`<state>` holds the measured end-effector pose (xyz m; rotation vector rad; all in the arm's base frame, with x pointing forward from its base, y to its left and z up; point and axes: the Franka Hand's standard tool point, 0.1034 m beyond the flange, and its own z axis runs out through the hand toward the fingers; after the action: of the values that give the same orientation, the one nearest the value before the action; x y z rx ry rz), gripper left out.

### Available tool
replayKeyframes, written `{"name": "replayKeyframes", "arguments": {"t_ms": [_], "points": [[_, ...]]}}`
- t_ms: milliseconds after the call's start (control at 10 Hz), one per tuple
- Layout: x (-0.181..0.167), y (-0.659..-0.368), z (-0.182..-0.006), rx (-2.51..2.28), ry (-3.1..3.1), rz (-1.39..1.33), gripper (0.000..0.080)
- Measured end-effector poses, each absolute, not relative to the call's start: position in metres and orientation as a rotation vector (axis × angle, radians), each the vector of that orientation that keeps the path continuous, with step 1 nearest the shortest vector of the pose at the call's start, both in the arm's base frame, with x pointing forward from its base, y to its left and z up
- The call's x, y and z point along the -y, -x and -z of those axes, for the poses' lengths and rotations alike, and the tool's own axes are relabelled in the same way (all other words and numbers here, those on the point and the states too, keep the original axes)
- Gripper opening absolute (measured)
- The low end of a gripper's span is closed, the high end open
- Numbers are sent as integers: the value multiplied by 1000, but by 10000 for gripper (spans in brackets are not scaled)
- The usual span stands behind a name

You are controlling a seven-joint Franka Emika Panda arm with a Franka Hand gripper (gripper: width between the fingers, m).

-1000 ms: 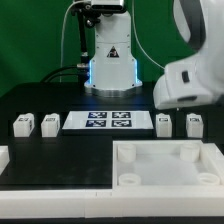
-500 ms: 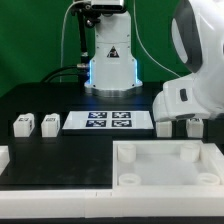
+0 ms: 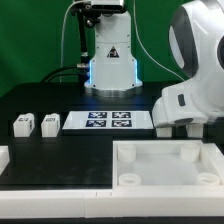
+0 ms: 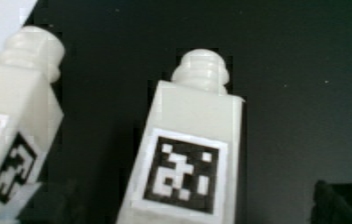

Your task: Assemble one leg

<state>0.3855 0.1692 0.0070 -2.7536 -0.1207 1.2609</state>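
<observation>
My dark fingers reach down either side of the middle leg (image 4: 185,175), so closing now would catch it: it is time for my gripper to close on it.
Two legs, small white blocks with black-and-white markers, show in the wrist view: one (image 4: 191,150) lies straight under my gripper (image 4: 187,208), the other (image 4: 13,110) lies beside it. Each has a rounded peg at its far end. My gripper is open; one dark finger (image 4: 349,200) shows well off the middle leg's side, with nothing held. In the exterior view the arm's white hand (image 3: 185,100) hangs low over that pair of legs on the exterior view's right and hides their tops. Two more legs (image 3: 22,124) (image 3: 48,123) stand on the exterior view's left.
The marker board (image 3: 108,121) lies between the two pairs of legs. The big white tray-like part (image 3: 150,150) with round corner sockets lies in front, close under the hand. A white part (image 3: 3,156) lies at the left edge. The robot base (image 3: 110,65) stands behind.
The arm has come down and a little toward the exterior view's left. Its hand now covers the pair of legs on the exterior view's right, which showed a second ago.
</observation>
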Motion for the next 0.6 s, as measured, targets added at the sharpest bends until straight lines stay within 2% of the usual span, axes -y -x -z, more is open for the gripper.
{"name": "replayKeyframes", "arguments": {"t_ms": [100,300,400,500,600], "points": [[-169,-386,-6,125,2754,-1252,648],[-170,-386,-6,127,2754,-1254,397],[-170,-385,-6,127,2753,-1256,397],[-170,-385,-6,127,2753,-1256,290],[-170,-385,-6,127,2753,-1256,290]]}}
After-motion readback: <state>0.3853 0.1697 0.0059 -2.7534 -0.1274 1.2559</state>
